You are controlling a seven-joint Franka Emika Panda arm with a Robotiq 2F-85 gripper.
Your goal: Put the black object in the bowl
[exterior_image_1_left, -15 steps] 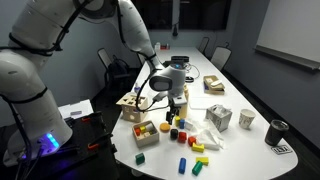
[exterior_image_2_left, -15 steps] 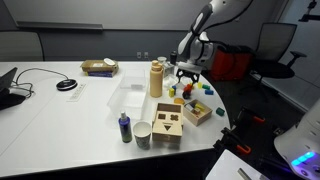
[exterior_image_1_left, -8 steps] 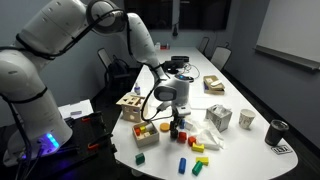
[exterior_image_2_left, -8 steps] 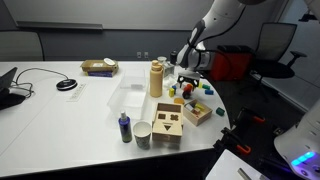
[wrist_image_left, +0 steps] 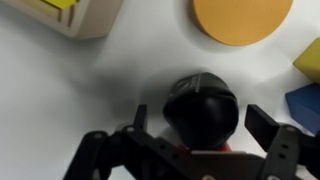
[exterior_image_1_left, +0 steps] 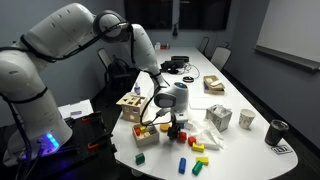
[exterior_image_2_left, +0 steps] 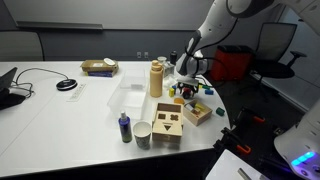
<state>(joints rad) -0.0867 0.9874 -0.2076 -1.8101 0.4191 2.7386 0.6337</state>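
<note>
The black object [exterior_image_1_left: 174, 132] [wrist_image_left: 201, 111] has my open fingers reaching down on either side of it, so my gripper should close. Closing now would hold it.
In the wrist view a small rounded black object [wrist_image_left: 200, 108] sits on the white table, with a bit of red showing under its near edge. My gripper [wrist_image_left: 205, 122] is open, with one finger on each side of the black object and not touching it. In both exterior views the gripper [exterior_image_1_left: 175, 118] [exterior_image_2_left: 186, 84] hangs low over the cluster of coloured blocks. I cannot pick out a bowl for sure; a clear plastic container [exterior_image_2_left: 130, 92] stands on the table.
An orange disc [wrist_image_left: 243, 18], a wooden box corner [wrist_image_left: 75, 15], a blue block [wrist_image_left: 305, 105] and a yellow block [wrist_image_left: 310, 60] lie close around. A wooden shape-sorter box [exterior_image_1_left: 131, 106], loose blocks [exterior_image_1_left: 196, 147], a white mug [exterior_image_1_left: 247, 119] and a black cup [exterior_image_1_left: 277, 130] stand nearby.
The arm has come down and the gripper has dropped lower over the blocks near the table's edge. The objects have not moved.
</note>
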